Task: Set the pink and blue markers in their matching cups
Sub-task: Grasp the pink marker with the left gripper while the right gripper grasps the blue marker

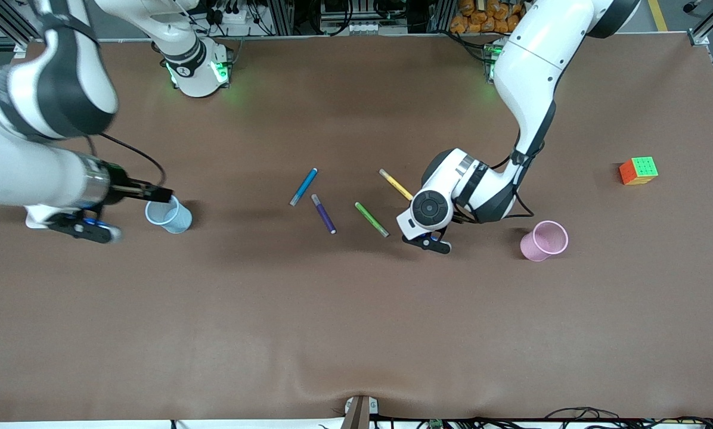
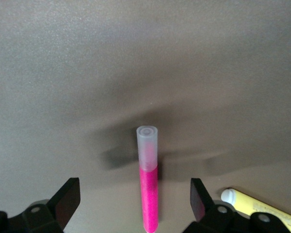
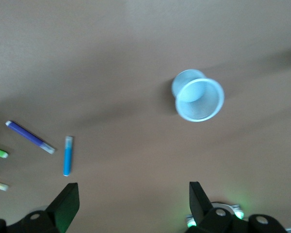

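Note:
My fingers are beside the pink marker's body (image 2: 149, 198), below its pale cap, so my left gripper would hold the marker if it closed now. I need to close it on the marker now.
The pink marker (image 2: 149, 194) lies on the table between the wide-open fingers of my left gripper (image 2: 133, 200), touching neither; its pale cap points away from the hand. In the front view that gripper (image 1: 431, 241) hangs low over the table and hides the pink marker. The pink cup (image 1: 544, 240) stands upright beside it, toward the left arm's end. The blue marker (image 1: 303, 186) lies flat mid-table. The blue cup (image 1: 169, 214) stands upright toward the right arm's end. My right gripper (image 1: 85, 229) hovers beside that cup, open and empty (image 3: 133, 201), with the blue cup (image 3: 198, 97) and blue marker (image 3: 67, 156) in its view.
A purple pen (image 1: 324, 213), a green pen (image 1: 371, 219) and a yellow pen (image 1: 395, 184) lie between the blue marker and the left gripper. The yellow pen (image 2: 262, 208) shows next to one left finger. A colour cube (image 1: 638, 170) sits toward the left arm's end.

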Robot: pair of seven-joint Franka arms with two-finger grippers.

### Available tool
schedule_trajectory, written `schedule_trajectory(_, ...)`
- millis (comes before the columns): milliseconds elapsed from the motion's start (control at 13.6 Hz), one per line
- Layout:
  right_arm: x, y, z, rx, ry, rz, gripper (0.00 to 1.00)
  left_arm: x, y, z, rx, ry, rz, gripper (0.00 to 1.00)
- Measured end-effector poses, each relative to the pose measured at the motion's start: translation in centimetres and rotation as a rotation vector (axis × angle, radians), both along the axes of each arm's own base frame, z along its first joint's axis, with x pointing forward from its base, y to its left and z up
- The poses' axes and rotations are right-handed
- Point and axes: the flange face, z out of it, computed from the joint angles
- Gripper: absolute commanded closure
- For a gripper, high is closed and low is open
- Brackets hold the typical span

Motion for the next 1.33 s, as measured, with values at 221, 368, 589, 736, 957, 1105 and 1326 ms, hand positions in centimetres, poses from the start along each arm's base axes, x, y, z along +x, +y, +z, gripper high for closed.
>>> schedule_trajectory(221, 0.6, 1.5, -3.9, 0.019, 0.056, -0.067, 0.0, 0.0, 0.0, -0.2, 0.0, 0.001, 0.0, 0.03)
schedule_trajectory(368, 0.5, 2.0, -6.0, 0.04, 0.088, -0.088, 0.0, 0.0, 0.0, -0.4, -0.001, 0.0, 0.001, 0.12)
schedule_trajectory(589, -0.1, 3.4, -8.7, 0.063, 0.117, -0.181, 0.0, 0.0, 0.0, -0.7, -0.003, -0.001, 0.0, 0.5)
schedule_trajectory(736, -0.8, 5.5, -10.7, 0.036, 0.107, -0.243, 0.0, 0.1, 0.0, -1.0, -0.008, -0.007, 0.0, 0.77)
schedule_trajectory(957, -2.8, 9.9, -14.9, 0.004, 0.045, -0.295, 0.01, 0.0, -0.5, -0.8, -0.016, -0.012, -0.005, 1.0)
schedule_trajectory(1105, -5.1, 12.0, -19.1, -0.007, 0.003, -0.326, 0.1, 0.0, -0.6, -0.8, -0.017, -0.013, -0.006, 1.0)
schedule_trajectory(1326, -7.1, 13.1, -23.1, 0.003, 0.028, -0.371, 0.12, 0.3, -0.4, -0.6, -0.014, -0.022, -0.006, 1.0)
